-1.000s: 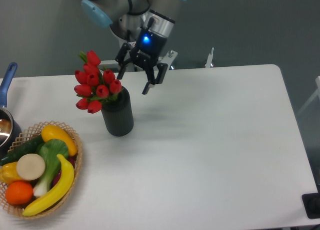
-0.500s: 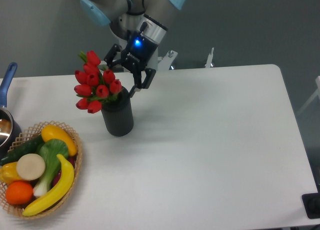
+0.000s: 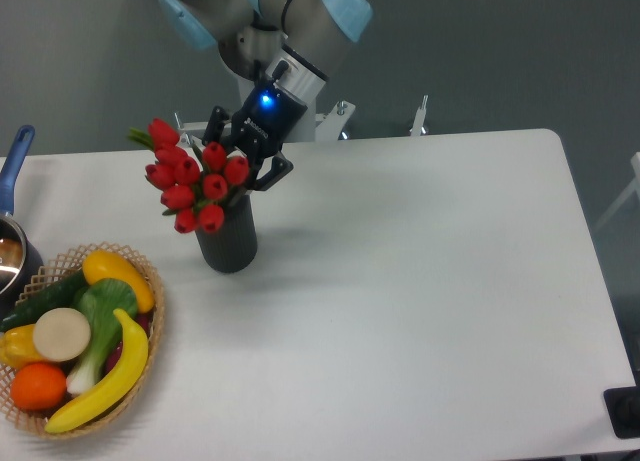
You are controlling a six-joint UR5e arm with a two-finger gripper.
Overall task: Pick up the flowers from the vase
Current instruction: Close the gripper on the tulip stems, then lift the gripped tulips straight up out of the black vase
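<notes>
My gripper should grab the bunched stems of the red flowers (image 3: 189, 177) next. Then it can lift the flowers out of the black vase (image 3: 226, 244).
The flowers (image 3: 189, 177), red tulip buds with green leaves, stand in the black vase (image 3: 226, 244) at the left of the white table and lean to the left. My gripper (image 3: 241, 153) comes down from the back right and is at the top of the bunch, right over the vase's mouth. Its jaws are spread, with one finger behind the buds and one to their right. The stems between the jaws are hidden by buds and gripper.
A wicker basket (image 3: 152, 319) with fruit and vegetables stands at the front left, close to the vase. A blue-handled pot (image 3: 17, 151) is at the left edge. A black object (image 3: 625, 411) sits at the front right corner.
My gripper has moved left and down from beside the vase onto the bunch. The flowers have twisted and shifted a little to the front, and the vase has moved slightly left.
</notes>
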